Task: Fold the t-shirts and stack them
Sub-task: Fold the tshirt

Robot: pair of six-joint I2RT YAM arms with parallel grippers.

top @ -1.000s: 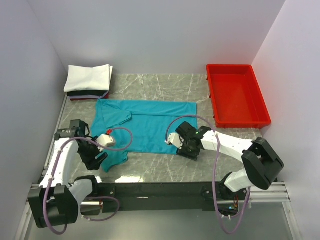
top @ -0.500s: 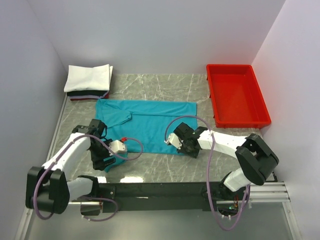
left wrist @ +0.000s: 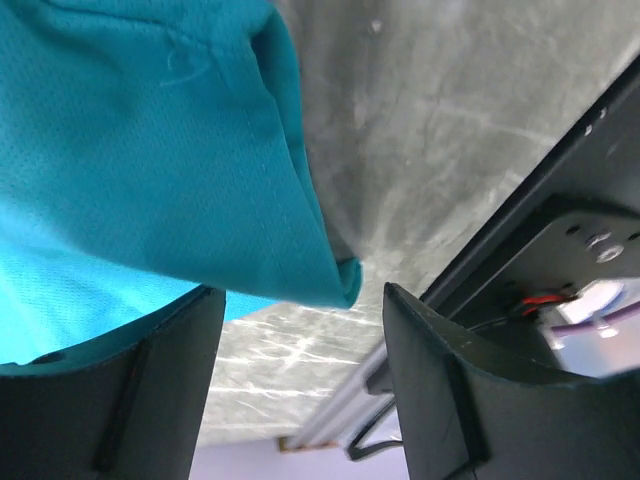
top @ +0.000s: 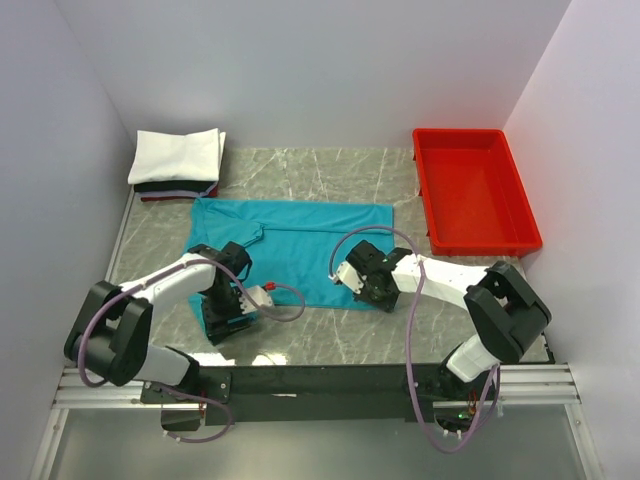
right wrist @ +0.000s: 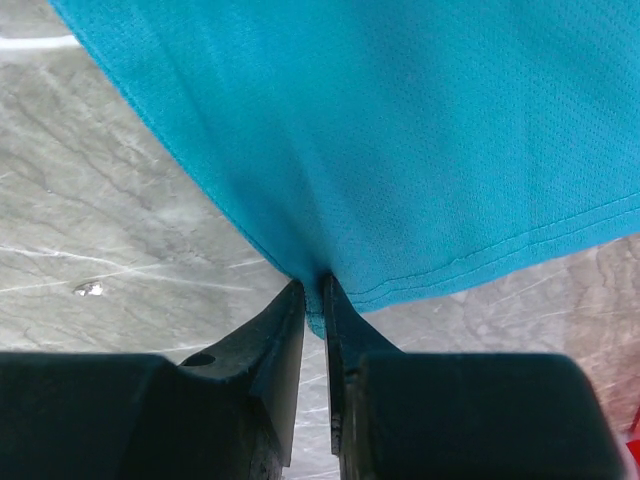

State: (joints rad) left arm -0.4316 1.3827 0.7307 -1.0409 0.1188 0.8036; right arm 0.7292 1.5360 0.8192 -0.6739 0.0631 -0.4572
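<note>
I will next grab the teal-blue t-shirt's near folded corner [left wrist: 327,279] with my left gripper, opposite the hem my right gripper holds, to fold the t-shirt's near side over.
A teal-blue t-shirt [top: 300,245] lies spread on the marble table. My left gripper [top: 226,318] is at its near left corner. In the left wrist view the gripper [left wrist: 300,300] is open, and the shirt's folded corner [left wrist: 335,285] hangs just ahead of the gap between its fingers. My right gripper [top: 368,297] is at the shirt's near right edge. In the right wrist view it [right wrist: 312,290] is shut on the hem of the teal shirt [right wrist: 400,130]. A folded white shirt [top: 180,155] tops a stack with dark [top: 160,187] and red shirts at the far left.
A red plastic tray [top: 458,134] stands at the far right. The black base rail [top: 320,380] runs along the near edge; it also shows in the left wrist view [left wrist: 560,230]. Pale grey walls close in on three sides.
My left arm has swung inward and rightward, bringing its gripper to the shirt's near left corner. My right gripper has shifted slightly left and further away, still on the hem.
</note>
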